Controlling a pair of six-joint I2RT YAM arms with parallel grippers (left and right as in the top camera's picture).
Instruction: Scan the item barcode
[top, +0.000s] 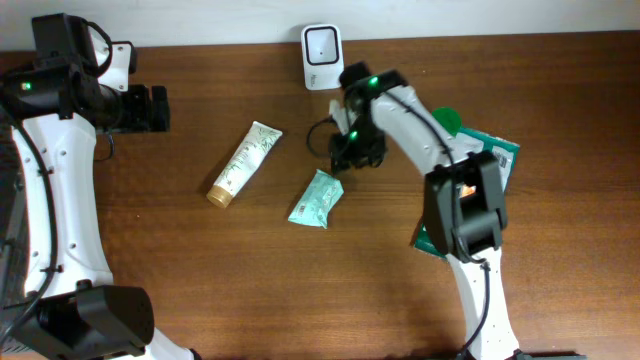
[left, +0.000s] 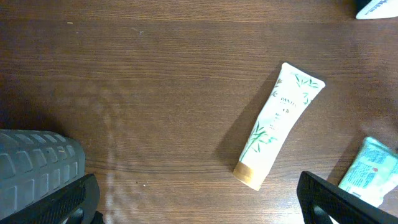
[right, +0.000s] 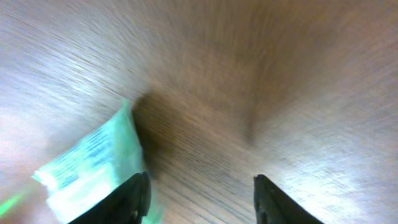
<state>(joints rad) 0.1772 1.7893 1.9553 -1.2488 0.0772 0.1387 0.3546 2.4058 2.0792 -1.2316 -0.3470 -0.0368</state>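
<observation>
My right gripper reaches the teal packet (top: 317, 199) next and grabs its nearest edge, leaving the rest uncovered for its barcode to be scanned.
A white barcode scanner (top: 321, 57) stands at the table's back edge; its corner (left: 378, 7) shows in the left wrist view. A teal packet (top: 317, 199) lies flat in the middle of the table. My right gripper (top: 356, 151) hovers just behind and to the right of it, open and empty. In the blurred right wrist view the packet (right: 93, 168) lies to the left of the gripper (right: 202, 186), by the left finger. A white tube with a tan cap (top: 245, 163) lies left of the packet. My left gripper (top: 150, 108) stands open at the far left, holding nothing.
A green pack (top: 497, 158) lies at the right under the right arm. The left wrist view shows the tube (left: 280, 124), the teal packet (left: 373, 172) and bare wood between the left gripper's (left: 199, 205) fingers.
</observation>
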